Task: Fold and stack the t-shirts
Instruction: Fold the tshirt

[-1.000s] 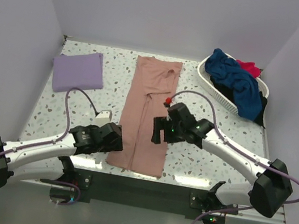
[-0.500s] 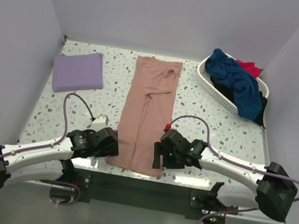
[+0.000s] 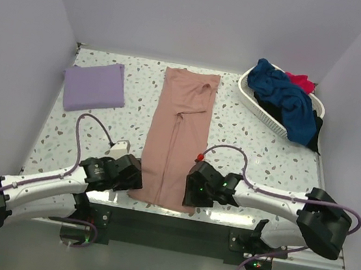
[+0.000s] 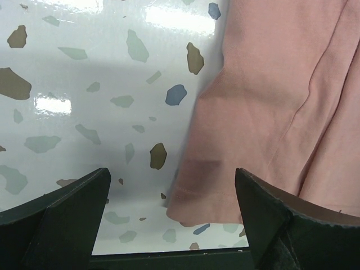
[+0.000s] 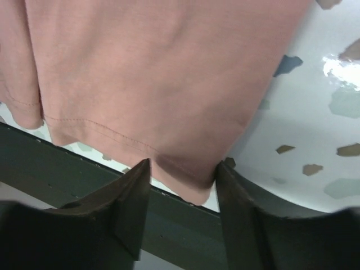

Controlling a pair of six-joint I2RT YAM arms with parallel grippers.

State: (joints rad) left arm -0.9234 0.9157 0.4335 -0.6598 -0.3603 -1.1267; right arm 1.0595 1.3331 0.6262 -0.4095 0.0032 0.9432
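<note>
My left gripper grabs the dusty-pink t-shirt's near hem corner next, opposite my right gripper's corner, to fold the hem end over evenly.
The dusty-pink t-shirt (image 3: 180,128) lies folded into a long narrow strip down the middle of the table; no print shows. My left gripper (image 3: 132,181) is open at its near left corner, with the hem (image 4: 208,197) lying flat between the wide-apart fingers (image 4: 67,214). My right gripper (image 3: 190,195) is open at the near right corner, and its fingers (image 5: 126,202) straddle the hem corner (image 5: 185,177) closely at the table's front edge. The lavender t-shirt (image 3: 94,86) lies folded at the far left.
A white slatted basket (image 3: 253,95) at the far right holds the navy (image 3: 284,93), red (image 3: 300,79) and black (image 3: 314,130) shirts. The speckled table (image 3: 249,139) ends in a dark front rail (image 5: 84,185) just below both grippers.
My right gripper has moved down the shirt's right side to its near right corner. My left gripper has shifted slightly nearer, to the near left corner. The shirt has not moved.
</note>
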